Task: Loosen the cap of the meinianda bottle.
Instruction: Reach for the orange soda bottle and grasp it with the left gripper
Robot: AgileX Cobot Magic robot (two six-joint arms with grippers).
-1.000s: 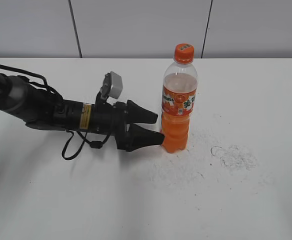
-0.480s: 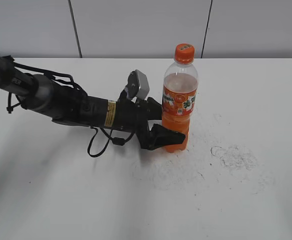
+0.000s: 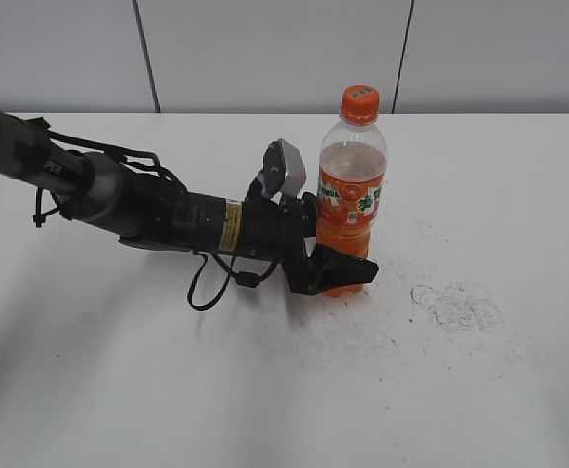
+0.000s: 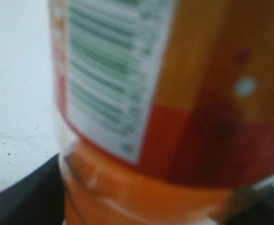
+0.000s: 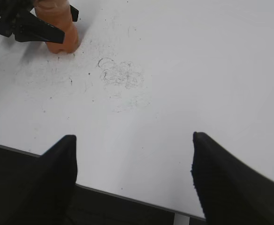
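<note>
The robot's left gripper will leave the orange cap [image 3: 359, 101] free to twist, as it will next grab the meinianda bottle by its lower body [image 3: 345, 273].
The meinianda bottle [image 3: 351, 195] stands upright on the white table, with orange drink and an orange-red label. Its orange cap [image 3: 359, 101] is on top, with nothing touching it. My left gripper [image 3: 348, 249] lies low and is open, one finger on each side of the bottle's lower body. The front finger crosses in front of the base and the rear finger is partly hidden. The left wrist view is filled by the blurred bottle [image 4: 174, 93], between the gripper's [image 4: 163, 206] finger edges. My right gripper [image 5: 134, 164] is open and empty, far from the bottle [image 5: 59, 28].
Grey scuff marks [image 3: 455, 304] lie on the table right of the bottle and show in the right wrist view [image 5: 120, 72]. The table's front edge [image 5: 127, 199] runs under my right gripper. A pale panelled wall stands behind the table.
My left arm has slid right along the table. Its open fingers, first short of the bottle, now straddle its lower body. The bottle has not moved.
</note>
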